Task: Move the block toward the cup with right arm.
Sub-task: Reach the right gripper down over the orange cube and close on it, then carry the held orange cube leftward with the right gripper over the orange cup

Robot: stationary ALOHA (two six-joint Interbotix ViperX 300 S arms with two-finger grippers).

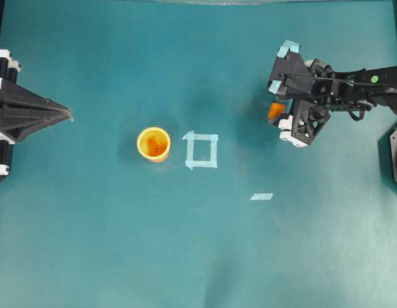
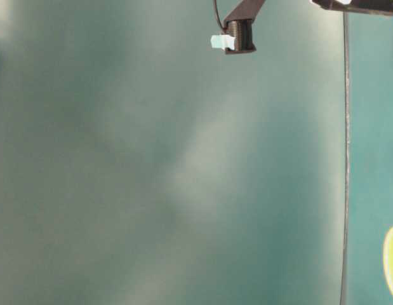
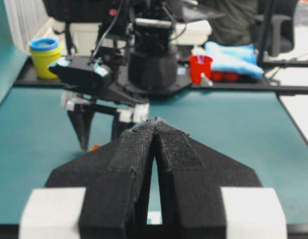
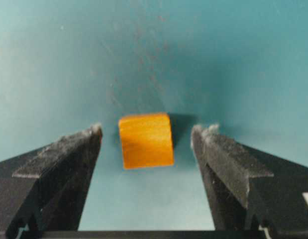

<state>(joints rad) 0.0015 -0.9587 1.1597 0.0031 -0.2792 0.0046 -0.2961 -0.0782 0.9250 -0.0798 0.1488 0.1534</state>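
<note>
My fingers are low on both sides of the orange cube and would hold it if I closed now, so my right gripper needs to close on the cube.
The block (image 4: 146,140), a small orange cube, rests on the teal table between the fingers of my right gripper (image 4: 146,132). The jaws are open, with a gap on each side of the cube. From overhead the right gripper (image 1: 279,102) stands over the block (image 1: 275,111) at the right, and the arm leaves most of the cube in view. The yellow-orange cup (image 1: 153,144) stands upright left of centre, well away from the block. My left gripper (image 1: 68,114) rests at the left edge, shut and empty, its tips (image 3: 154,122) pressed together.
A pale-blue tape square (image 1: 201,150) lies just right of the cup, between it and the block. A short tape strip (image 1: 261,196) lies nearer the front. Behind the table stand a yellow tub (image 3: 45,56) and a red cup (image 3: 200,67).
</note>
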